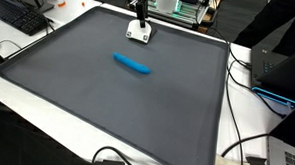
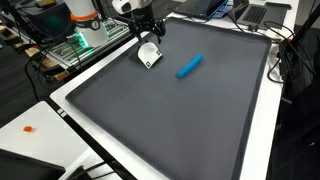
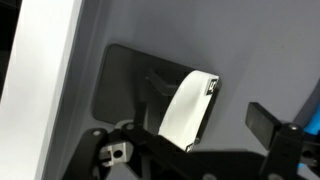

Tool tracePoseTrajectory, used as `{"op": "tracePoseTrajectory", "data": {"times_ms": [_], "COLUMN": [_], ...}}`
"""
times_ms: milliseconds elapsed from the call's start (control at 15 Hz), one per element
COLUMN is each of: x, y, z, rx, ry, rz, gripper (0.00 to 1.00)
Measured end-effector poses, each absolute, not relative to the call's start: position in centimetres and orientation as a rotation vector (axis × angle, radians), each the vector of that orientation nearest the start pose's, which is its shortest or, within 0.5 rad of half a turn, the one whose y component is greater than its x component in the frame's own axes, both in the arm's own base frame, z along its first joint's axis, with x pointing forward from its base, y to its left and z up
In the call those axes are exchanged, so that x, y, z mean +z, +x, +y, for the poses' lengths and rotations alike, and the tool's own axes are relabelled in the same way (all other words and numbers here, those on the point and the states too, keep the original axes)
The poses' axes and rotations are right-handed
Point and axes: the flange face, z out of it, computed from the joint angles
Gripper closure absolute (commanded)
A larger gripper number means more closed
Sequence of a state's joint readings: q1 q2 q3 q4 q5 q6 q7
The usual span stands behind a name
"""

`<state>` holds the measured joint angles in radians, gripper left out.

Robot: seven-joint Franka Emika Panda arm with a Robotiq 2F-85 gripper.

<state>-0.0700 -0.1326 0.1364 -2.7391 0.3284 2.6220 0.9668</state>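
The white block lies between both fingers in the wrist view, but they're above its top in an exterior view, so my gripper must move about 3 cm outward and lower about 2 cm before closing on it.
A small white block lies on the dark grey mat near its far edge. My gripper hangs just above the block, open, with nothing held. In the wrist view the white block sits tilted between the jaws of the gripper. One dark fingertip shows to its right, apart from it. A blue cylinder-like object lies flat on the mat, a short way from the block toward the middle.
A black keyboard and a laptop flank the mat. Cables trail along the white table border. Green-lit equipment stands behind the robot base. A small orange item lies on the white table.
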Motion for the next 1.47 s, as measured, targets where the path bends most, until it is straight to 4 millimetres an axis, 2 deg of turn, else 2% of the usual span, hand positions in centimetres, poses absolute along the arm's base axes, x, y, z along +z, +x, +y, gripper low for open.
{"op": "tracePoseTrajectory", "data": {"times_ms": [800, 933, 1000, 1267, 1467], "x": [24.6, 24.4, 24.4, 24.1, 24.1], "y": [40.9, 41.0, 41.1, 41.3, 41.4], "z": [1.2, 1.1, 1.0, 1.1, 1.3], "rx": [0.048, 0.050, 0.051, 0.053, 0.058], "ry": [-2.444, -2.435, -2.432, -2.416, -2.408], "rz": [1.736, 1.749, 1.753, 1.774, 1.779], "gripper": [0.00, 0.08, 0.07, 0.24, 0.52]}}
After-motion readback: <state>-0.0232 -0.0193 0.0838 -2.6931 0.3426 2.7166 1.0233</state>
